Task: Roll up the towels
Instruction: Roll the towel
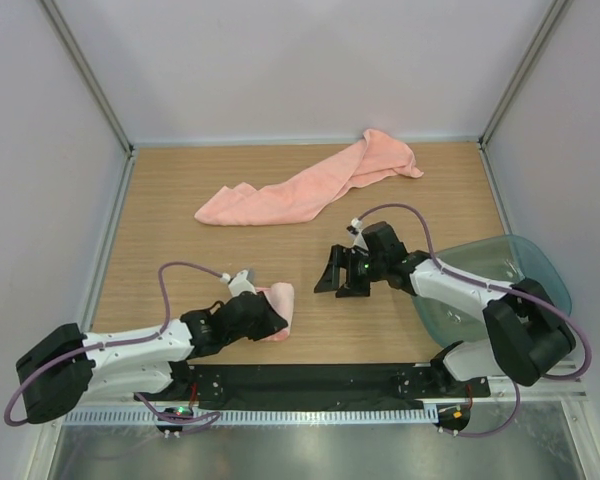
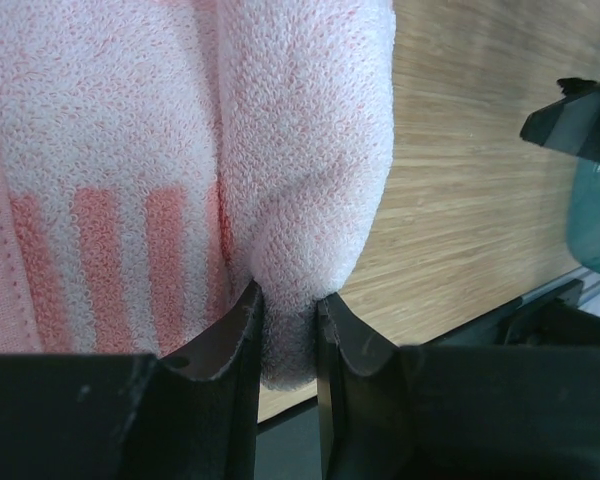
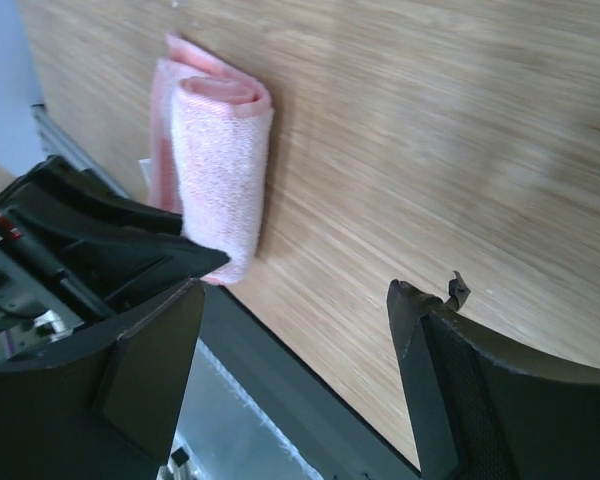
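My right gripper should next grab the smaller striped towel's roll across its body (image 1: 282,300) (image 3: 221,152). This leaves the roll's near end to my left gripper for rolling.
The smaller striped towel (image 1: 279,309) lies rolled up on the wooden table near the front left. My left gripper (image 1: 268,318) is shut on its near end; in the left wrist view the terry cloth (image 2: 300,180) is pinched between the fingers (image 2: 355,340). The roll also shows in the right wrist view (image 3: 220,170). The long plain towel (image 1: 315,182) lies spread and crumpled across the back of the table. My right gripper (image 1: 332,278) is open and empty, hovering over bare wood to the right of the roll, jaws wide apart in the right wrist view (image 3: 295,300).
A translucent teal-grey tray (image 1: 525,270) sits at the right edge, under the right arm. Grey walls enclose the table on three sides. A black base strip (image 1: 310,378) runs along the near edge.
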`<state>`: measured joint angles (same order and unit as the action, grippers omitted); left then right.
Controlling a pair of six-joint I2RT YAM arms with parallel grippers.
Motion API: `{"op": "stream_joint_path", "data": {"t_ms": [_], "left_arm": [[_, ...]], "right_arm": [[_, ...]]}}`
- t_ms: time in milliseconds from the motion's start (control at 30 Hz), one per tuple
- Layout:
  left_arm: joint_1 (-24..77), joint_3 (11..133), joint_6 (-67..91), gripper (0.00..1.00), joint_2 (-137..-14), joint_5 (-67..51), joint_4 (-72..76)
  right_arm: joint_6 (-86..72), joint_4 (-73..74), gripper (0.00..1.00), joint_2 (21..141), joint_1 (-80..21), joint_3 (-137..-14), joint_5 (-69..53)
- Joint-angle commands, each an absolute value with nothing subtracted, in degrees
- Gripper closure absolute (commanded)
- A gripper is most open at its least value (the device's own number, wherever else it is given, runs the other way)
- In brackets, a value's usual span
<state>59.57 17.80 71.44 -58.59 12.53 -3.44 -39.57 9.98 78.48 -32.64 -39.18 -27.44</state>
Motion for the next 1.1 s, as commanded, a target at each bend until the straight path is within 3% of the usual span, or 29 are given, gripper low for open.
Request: {"op": "stream_joint_path", "data": {"t_ms": [0,300,600,700,733,833,967,1067], "left_arm": [[58.62,14.68,77.34,1.00,-60.02,8.97,-7.03],[58.18,9.93,83.76,1.00,-65.13,6.86,-4.40],[57.83,8.88,79.38,1.00,-63.46,6.94,-3.51],[57.66,8.88,77.70,1.00,-62.50,6.77,-3.34],[57.57,8.79,76.74,1.00,-62.14,6.68,-3.25],[57.39,9.05,74.81,1.00,-61.00,6.33,-3.69],[57.39,13.43,68.93,0.96,-61.52,6.33,-8.95],[57.48,18.52,64.10,0.87,-63.01,7.64,-14.23]], "right_arm": [[-43.32,-4.64,0.19,79.89,-33.57,-37.18,-34.97],[-45.79,-19.07,0.18,93.50,-37.79,-37.70,-34.81],[-45.70,-24.78,0.27,103.52,-43.41,-41.22,-33.58],[-45.97,-26.19,0.38,105.02,-44.56,-41.92,-33.49],[-46.05,-26.71,0.49,105.73,-44.73,-42.01,-33.49],[-46.49,-27.86,0.66,106.26,-44.91,-41.93,-33.40],[-46.32,-26.38,0.77,103.64,-44.83,-41.31,-31.30],[-45.62,-20.58,0.82,100.64,-44.30,-40.87,-26.12]]}}
